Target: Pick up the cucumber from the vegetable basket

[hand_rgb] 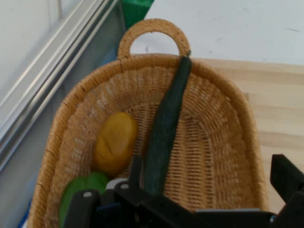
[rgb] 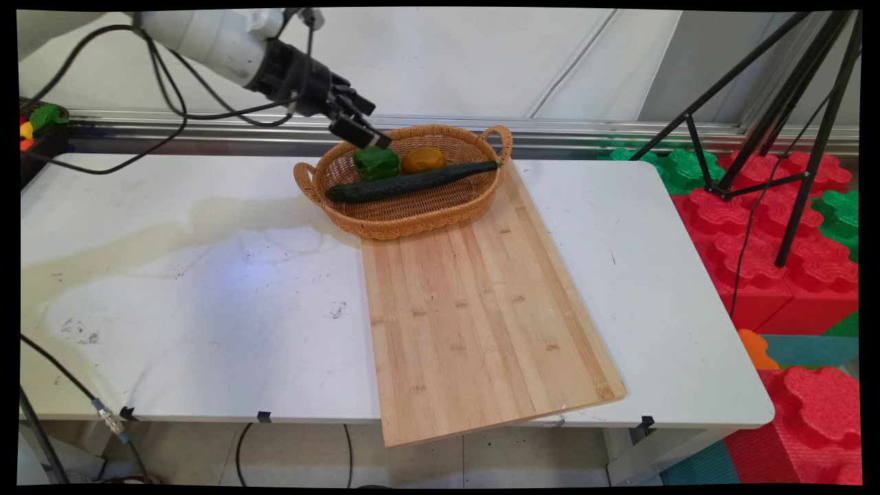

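Observation:
My gripper takes hold of the cucumber by its thick middle [rgb: 409, 181] next, to lift the long dark green cucumber out of the woven basket [rgb: 412, 227].
My black gripper [rgb: 362, 135] hangs open over the left end of a woven basket [rgb: 412, 227], just above a green pepper [rgb: 376, 163]. A yellow-orange potato-like vegetable [rgb: 423, 159] lies beside the pepper, and a long dark cucumber [rgb: 412, 182] runs the basket's length. In the hand view the gripper [hand_rgb: 185, 192] has its fingers spread wide with nothing between them. Below it are the basket [hand_rgb: 223, 142], the cucumber [hand_rgb: 166, 128] and the yellow vegetable [hand_rgb: 114, 142]. The pepper [hand_rgb: 88, 187] is partly hidden behind the left finger.
The basket stands on the far end of a bamboo cutting board [rgb: 474, 316] that overhangs the white table's [rgb: 206, 289] near edge. A dark crate with vegetables [rgb: 41, 127] sits at the far left. A black tripod [rgb: 790, 137] and red and green foam blocks [rgb: 756, 227] stand to the right.

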`<move>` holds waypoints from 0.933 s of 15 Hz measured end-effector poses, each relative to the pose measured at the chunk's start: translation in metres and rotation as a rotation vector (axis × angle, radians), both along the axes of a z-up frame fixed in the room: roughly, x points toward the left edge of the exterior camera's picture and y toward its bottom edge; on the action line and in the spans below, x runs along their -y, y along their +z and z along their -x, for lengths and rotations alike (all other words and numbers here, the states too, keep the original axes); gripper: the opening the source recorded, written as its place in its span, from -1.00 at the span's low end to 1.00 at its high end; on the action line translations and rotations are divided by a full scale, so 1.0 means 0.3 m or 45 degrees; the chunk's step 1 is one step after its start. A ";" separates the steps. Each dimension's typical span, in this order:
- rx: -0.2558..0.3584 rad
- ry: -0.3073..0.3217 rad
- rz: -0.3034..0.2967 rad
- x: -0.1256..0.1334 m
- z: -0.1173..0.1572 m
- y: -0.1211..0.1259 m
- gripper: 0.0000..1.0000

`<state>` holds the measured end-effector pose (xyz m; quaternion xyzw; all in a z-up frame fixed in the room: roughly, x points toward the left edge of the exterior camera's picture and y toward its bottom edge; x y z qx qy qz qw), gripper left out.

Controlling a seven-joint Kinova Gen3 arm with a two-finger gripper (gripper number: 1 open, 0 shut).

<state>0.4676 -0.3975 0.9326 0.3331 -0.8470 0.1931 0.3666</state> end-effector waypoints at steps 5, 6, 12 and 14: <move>-0.020 -0.006 -0.040 -0.099 -0.041 0.029 1.00; -0.025 -0.006 -0.045 -0.114 -0.048 0.034 1.00; -0.067 0.006 -0.056 -0.157 -0.066 0.056 1.00; -0.071 0.010 -0.049 -0.158 -0.068 0.059 1.00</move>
